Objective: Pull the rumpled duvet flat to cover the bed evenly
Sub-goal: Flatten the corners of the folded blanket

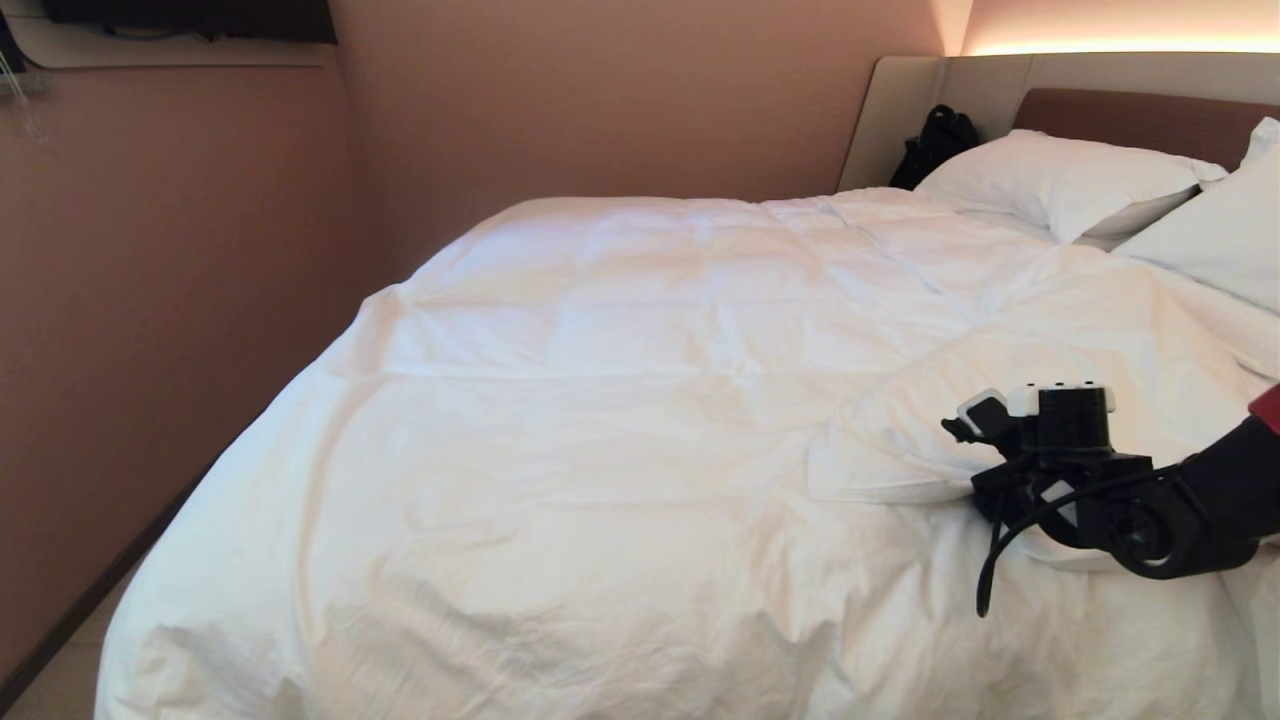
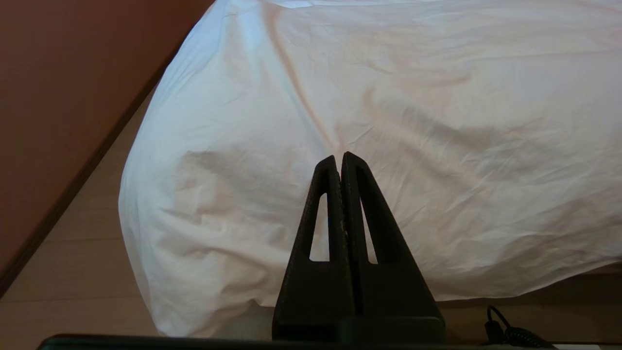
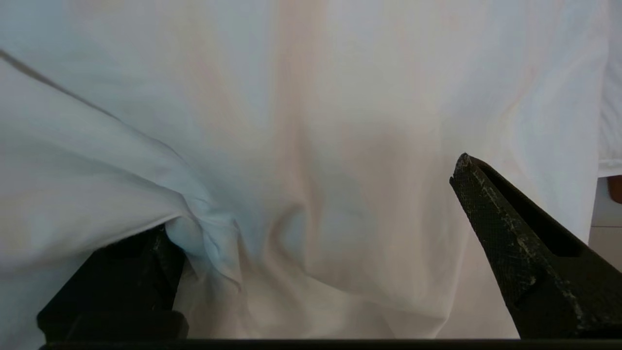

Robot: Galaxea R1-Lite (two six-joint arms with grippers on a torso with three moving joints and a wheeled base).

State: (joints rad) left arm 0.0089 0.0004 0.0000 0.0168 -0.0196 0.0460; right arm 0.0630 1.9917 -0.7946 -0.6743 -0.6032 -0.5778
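Note:
My fingers are on both sides of the bunched cloth, one of them tucked under the flap's folded edge (image 1: 912, 496). My right gripper will close on the duvet.
The white duvet (image 1: 620, 400) lies over most of the bed (image 1: 1130, 115), hanging over its foot and left side. Near the right side a corner flap (image 1: 900, 440) is folded back onto the top. My right gripper (image 1: 1000, 480) rests low on that flap. In the right wrist view the right gripper (image 3: 313, 199) is open wide, with duvet cloth (image 3: 311, 121) bunched between its fingers and a fold draped over one finger. My left gripper (image 2: 339, 156) is shut on nothing, parked off the bed and pointing at the duvet's foot corner (image 2: 204, 194).
Two white pillows (image 1: 1060, 180) (image 1: 1220, 230) lie at the headboard, with a black bag (image 1: 935, 140) in the corner beside them. A pink wall (image 1: 150, 300) runs close along the bed's left side, leaving a narrow strip of wooden floor (image 2: 73, 272).

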